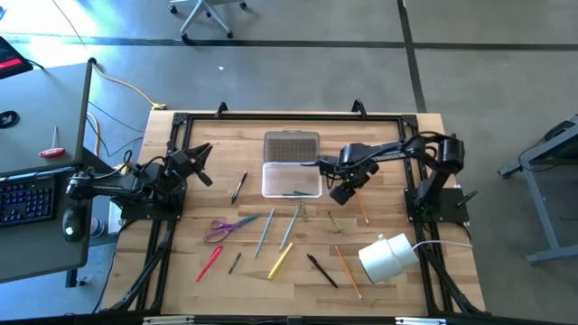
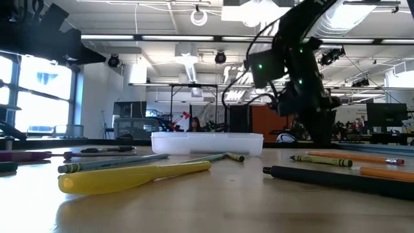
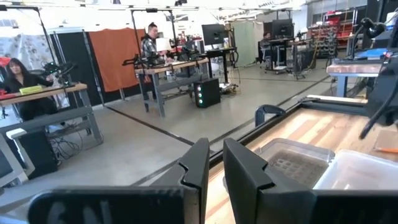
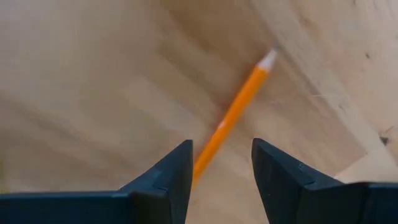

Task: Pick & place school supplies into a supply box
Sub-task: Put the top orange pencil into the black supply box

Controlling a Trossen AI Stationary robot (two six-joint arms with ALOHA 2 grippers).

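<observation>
I need to fill the clear supply box, so I should take hold of the orange pencil with my right gripper by its body near the pencil's sharpened tip.
The clear supply box stands open at the table's far middle, its dotted lid laid back flat, with two thin green sticks inside. My right gripper hangs open just right of the box, pointing down over an orange pencil that lies flat on the wood; its fingers stand either side of the pencil's line, above it. More school supplies lie nearer: purple scissors, a red pen, a yellow marker. My left gripper waits at the far left, level, with a narrow empty gap.
A white cylinder with a cord lies at the near right beside a black pen and another orange pencil. Grey-blue pencils lie in the middle, a dark pen left of the box. A black frame edges the table.
</observation>
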